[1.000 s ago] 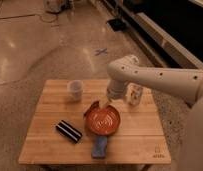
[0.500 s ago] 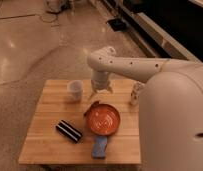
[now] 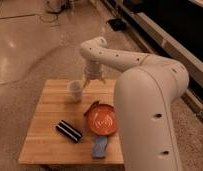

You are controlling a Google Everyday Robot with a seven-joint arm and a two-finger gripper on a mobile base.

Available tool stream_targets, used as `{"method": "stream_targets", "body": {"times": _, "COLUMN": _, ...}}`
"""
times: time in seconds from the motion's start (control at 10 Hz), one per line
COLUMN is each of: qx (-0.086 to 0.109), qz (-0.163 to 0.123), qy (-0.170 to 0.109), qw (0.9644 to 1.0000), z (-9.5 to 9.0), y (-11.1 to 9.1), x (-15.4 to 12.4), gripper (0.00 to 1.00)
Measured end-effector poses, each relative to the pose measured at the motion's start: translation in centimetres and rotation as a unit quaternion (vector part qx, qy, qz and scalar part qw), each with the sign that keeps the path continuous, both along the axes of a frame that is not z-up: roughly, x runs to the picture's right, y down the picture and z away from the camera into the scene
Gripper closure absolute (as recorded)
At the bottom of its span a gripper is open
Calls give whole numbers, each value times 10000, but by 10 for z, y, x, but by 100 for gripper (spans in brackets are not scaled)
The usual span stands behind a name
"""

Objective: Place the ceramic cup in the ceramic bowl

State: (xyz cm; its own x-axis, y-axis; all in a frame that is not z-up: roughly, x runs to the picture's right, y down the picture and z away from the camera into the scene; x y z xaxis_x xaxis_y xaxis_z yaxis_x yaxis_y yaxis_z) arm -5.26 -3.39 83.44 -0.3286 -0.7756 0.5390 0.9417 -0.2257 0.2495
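The ceramic cup needs to go in the ceramic bowl (image 3: 100,120), so my gripper should next grab the cup by its rim (image 3: 75,83).
The ceramic cup (image 3: 75,90), small and pale, stands upright on the far left part of the wooden table (image 3: 45,130). My gripper (image 3: 93,81) hangs just to the right of the cup, pointing down, open, with nothing between its fingers. One finger (image 3: 85,83) is close to the cup's rim. The ceramic bowl (image 3: 100,120), orange-red with pale swirls, sits near the table's middle right, partly covered by my arm (image 3: 145,100).
A black oblong item (image 3: 69,131) lies on the table in front of the cup. A flat blue item (image 3: 99,147) lies by the near edge below the bowl. My large white arm hides the table's right side. Bare floor surrounds the table.
My gripper has swung left, from over the bowl's far right side to just beside the cup. My arm now fills much more of the right of the view.
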Motion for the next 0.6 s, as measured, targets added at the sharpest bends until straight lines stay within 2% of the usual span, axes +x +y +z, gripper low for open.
{"method": "stream_targets", "body": {"times": 0.6, "qx": 214, "qz": 71, "qy": -90, "qw": 9997, "z": 46, "y": -23, "x": -43, "gripper": 20}}
